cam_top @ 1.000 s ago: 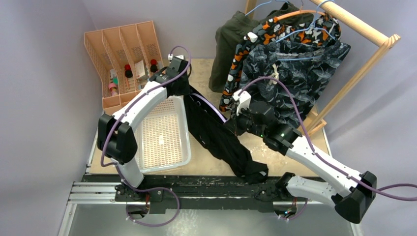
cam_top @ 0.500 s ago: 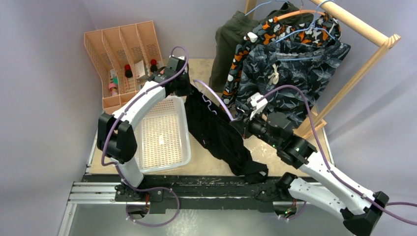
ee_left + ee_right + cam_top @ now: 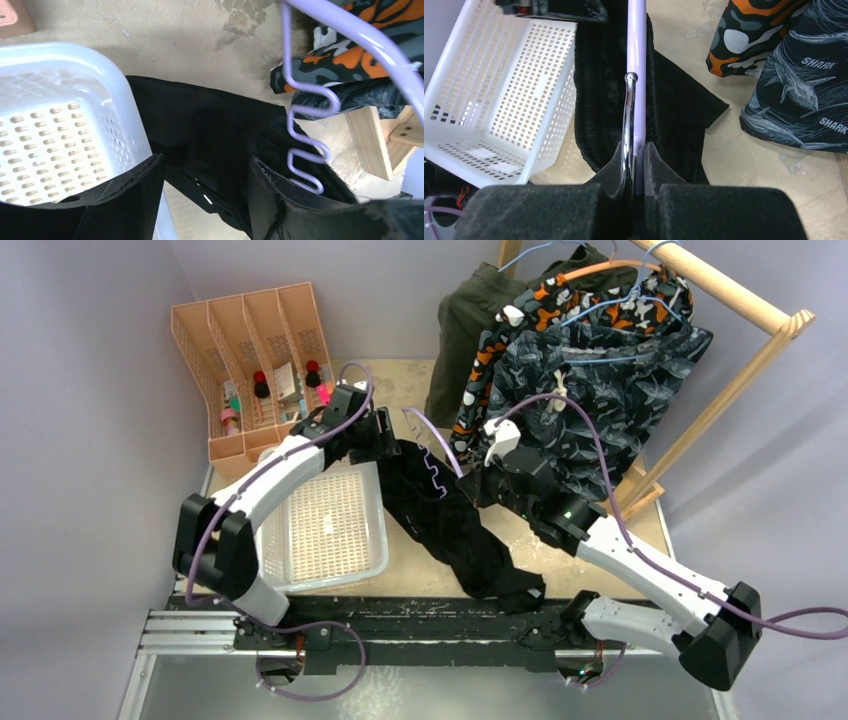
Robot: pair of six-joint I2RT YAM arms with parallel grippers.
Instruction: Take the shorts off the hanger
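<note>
I grip the hanger by its smooth arm and hook with my right gripper, so its wavy bar stays free and my left gripper is free, with the black shorts still on one end of the hanger.
The plain black shorts (image 3: 450, 530) lie stretched across the table, from beside the white basket down to the near edge. My left gripper (image 3: 385, 440) hovers over their upper end with its jaws open; in the left wrist view the black fabric (image 3: 210, 120) lies loose below the left gripper (image 3: 205, 165). My right gripper (image 3: 470, 485) is shut on the lavender hanger (image 3: 428, 455) at its metal hook. In the right wrist view the hanger (image 3: 638, 75) runs straight out from the right gripper (image 3: 636, 150) over the black shorts (image 3: 674, 95). The hanger's wavy part is held in the air above the shorts.
A white perforated basket (image 3: 320, 520) stands left of the shorts. On the wooden rack (image 3: 740, 295) at the back right hang blue-grey shark camouflage shorts (image 3: 600, 390), orange camouflage shorts (image 3: 520, 320) and olive shorts (image 3: 465, 330). A tan divided organizer (image 3: 250, 350) stands at the back left.
My left gripper has opened and let go of the black shorts, whose upper end has dropped toward the table. The right arm has barely moved and still holds the hanger.
</note>
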